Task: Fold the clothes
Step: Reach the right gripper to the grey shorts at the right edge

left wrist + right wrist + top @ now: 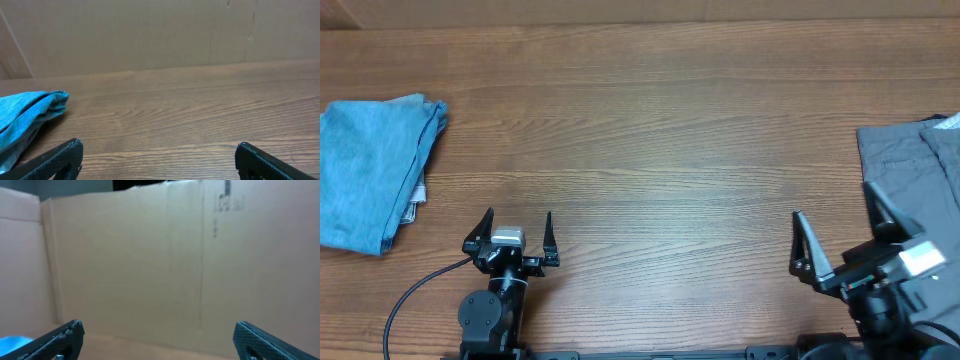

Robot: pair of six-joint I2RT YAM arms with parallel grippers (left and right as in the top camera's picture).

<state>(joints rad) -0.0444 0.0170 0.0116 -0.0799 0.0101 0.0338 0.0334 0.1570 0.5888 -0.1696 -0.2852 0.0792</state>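
My right gripper reaches the grey shorts and grabs an edge (872, 153) next, leaving the opposite end free for my left gripper to spread for folding.
The clothes, medium-grey shorts (918, 160), lie flat at the table's right edge, partly cut off by the overhead frame. My right gripper (833, 205) hovers near the front right, open and empty. Its right finger overlaps the shorts' left edge in the overhead view. In the right wrist view the right gripper (159, 325) points at a cardboard wall, and the shorts are out of view there. My left gripper (518, 215) sits at the front left, open over bare wood. The left wrist view shows the left gripper (159, 146) with nothing between its fingers.
A light-blue folded garment (375, 170) lies at the table's left edge, also visible as the blue garment (30, 112) left of my left fingers. A cardboard wall (150, 255) stands behind the wooden table (650, 130). A black cable (415, 295) runs from the left arm.
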